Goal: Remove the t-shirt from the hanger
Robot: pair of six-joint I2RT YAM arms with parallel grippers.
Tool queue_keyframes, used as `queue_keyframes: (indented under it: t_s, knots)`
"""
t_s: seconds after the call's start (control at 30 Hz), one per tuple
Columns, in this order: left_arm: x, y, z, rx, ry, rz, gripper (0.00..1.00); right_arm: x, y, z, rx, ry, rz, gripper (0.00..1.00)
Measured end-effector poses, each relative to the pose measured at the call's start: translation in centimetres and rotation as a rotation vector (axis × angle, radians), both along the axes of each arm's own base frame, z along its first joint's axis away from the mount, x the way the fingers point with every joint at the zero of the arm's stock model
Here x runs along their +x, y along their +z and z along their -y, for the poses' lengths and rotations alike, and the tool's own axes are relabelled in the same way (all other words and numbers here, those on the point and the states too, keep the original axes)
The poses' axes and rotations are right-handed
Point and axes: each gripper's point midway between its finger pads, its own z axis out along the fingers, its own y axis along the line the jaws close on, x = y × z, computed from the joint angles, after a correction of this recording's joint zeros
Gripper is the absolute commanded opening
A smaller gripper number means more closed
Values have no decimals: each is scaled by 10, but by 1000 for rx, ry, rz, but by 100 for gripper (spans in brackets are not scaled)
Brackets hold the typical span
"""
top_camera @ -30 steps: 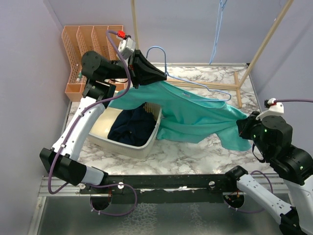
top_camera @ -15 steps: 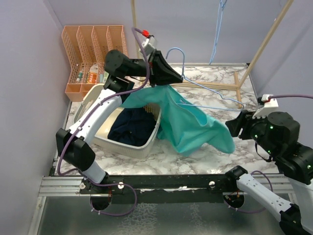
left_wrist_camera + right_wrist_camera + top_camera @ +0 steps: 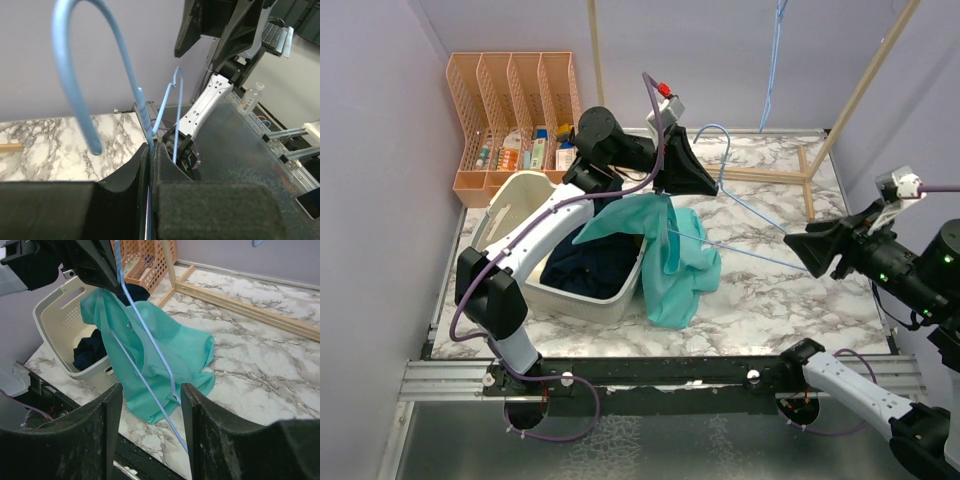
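Observation:
I should next grab the hanger's bare end with my right gripper, opposite the teal t-shirt [image 3: 670, 260], so my left gripper can let go and my right gripper can pull the hanger out of the t-shirt.
My left gripper [image 3: 712, 186] is shut on the neck of the blue wire hanger [image 3: 750, 254], holding it above the table's middle. In the left wrist view the jaws [image 3: 150, 150] pinch the wire just under the hook of the hanger [image 3: 75, 85]. The teal t-shirt [image 3: 670, 260] hangs bunched from the hanger's left end, its lower part lying on the marble. My right gripper [image 3: 808, 252] is open at the hanger's right end. In the right wrist view the hanger's [image 3: 146, 327] wires run between the open gripper's [image 3: 150, 415] fingers, with the t-shirt [image 3: 165, 350] beyond them.
A white laundry basket [image 3: 535, 290] with dark clothes [image 3: 595, 260] stands left of the shirt, and the shirt touches its rim. An orange rack [image 3: 510, 90] sits at the back left. A wooden frame [image 3: 840, 110] rises at the back right, with another blue wire hanger [image 3: 778, 50] hanging.
My right gripper let go of the t-shirt and rose to the hanger's right end. The left arm carried the hanger to the right, and the shirt slid off the right end and bunched at the left.

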Motion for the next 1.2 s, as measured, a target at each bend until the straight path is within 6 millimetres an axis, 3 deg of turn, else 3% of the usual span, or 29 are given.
queue_keyframes:
  t_s: [0.27, 0.37, 0.5, 0.6, 0.7, 0.77, 0.9, 1.03, 1.2]
  knots:
    - [-10, -4, 5, 14, -32, 1, 0, 20, -34, -20, -82, 70, -84, 56]
    - [-10, -5, 6, 15, -33, 1, 0, 24, -46, -26, -102, 96, -109, 40]
    - [-13, -5, 7, 17, -41, 0, 0, 25, -56, -30, -122, 118, -124, 3]
    - [-14, -5, 8, 16, -41, 3, 1, 23, -57, -32, -121, 141, -121, 1]
    - [-14, -6, 9, 17, -41, 4, 43, 18, -54, -33, -113, 157, -108, 1]
    - [-13, -7, 9, 16, -36, 10, 59, 17, -54, -32, -110, 154, -105, 1]
    - [-7, -11, 9, 33, -5, -3, 76, 15, -49, -22, -100, 99, -82, 1]
    - [7, -5, 0, 29, 107, 7, 88, 13, -40, -9, -80, 33, -47, 1]
    - [20, 15, -27, 1, 341, 65, 94, 12, -21, 4, -55, -34, 3, 1]
